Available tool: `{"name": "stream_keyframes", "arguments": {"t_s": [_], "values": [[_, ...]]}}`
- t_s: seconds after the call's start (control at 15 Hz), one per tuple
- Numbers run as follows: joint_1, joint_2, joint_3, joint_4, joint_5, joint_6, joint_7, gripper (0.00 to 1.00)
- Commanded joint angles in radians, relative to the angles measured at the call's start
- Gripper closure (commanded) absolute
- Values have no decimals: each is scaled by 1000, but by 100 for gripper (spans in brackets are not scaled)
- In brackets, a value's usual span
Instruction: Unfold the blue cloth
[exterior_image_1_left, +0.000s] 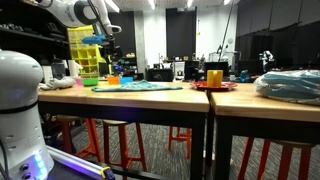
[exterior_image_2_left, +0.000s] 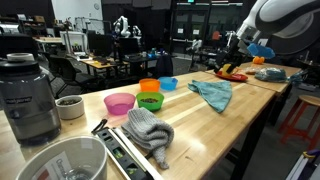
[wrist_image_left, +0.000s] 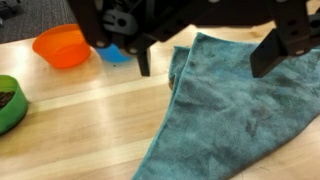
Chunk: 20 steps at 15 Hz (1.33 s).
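Next, my gripper grabs the blue cloth (wrist_image_left: 225, 115) by its folded-over edge at the cloth's far end, which leaves the rest free to open and unfold.
The blue cloth (wrist_image_left: 225, 115) is a thin teal fabric lying on the wooden table, with one edge folded over along its left side. It shows in both exterior views (exterior_image_1_left: 140, 86) (exterior_image_2_left: 213, 93). My gripper (wrist_image_left: 208, 55) comes in from the top of the wrist view and hovers above the cloth's upper part. Its two dark fingers (wrist_image_left: 143, 60) stand wide apart with nothing between them. In the exterior views the gripper (exterior_image_1_left: 110, 48) (exterior_image_2_left: 235, 46) hangs a little above the table, over the cloth's far end.
An orange bowl (wrist_image_left: 62, 45), a blue bowl (wrist_image_left: 115, 52) and a green bowl (wrist_image_left: 8, 100) stand left of the cloth. A pink bowl (exterior_image_2_left: 119, 103), a grey cloth (exterior_image_2_left: 150, 130), a water bottle (exterior_image_2_left: 28, 95) and a plastic-wrapped bundle (exterior_image_1_left: 290, 85) are also on the tables.
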Motion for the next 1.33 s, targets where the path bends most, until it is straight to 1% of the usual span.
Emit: {"name": "stream_keyframes", "arguments": {"t_s": [0.0,0.07,0.13,0.33,0.53,0.67,0.8,1.27], "values": [[-45,149,89,131,-104,15,132,0],[-53,182,107,166,-139,4,168,0],[-71,221,136,199,-189,5,220,0],[-103,325,193,288,-335,-22,360,0],[-105,434,206,369,-452,-62,475,0],[-90,508,194,420,-516,-90,540,0],[-71,580,171,474,-554,-123,580,0],[14,791,64,644,-568,-121,624,0]]}}
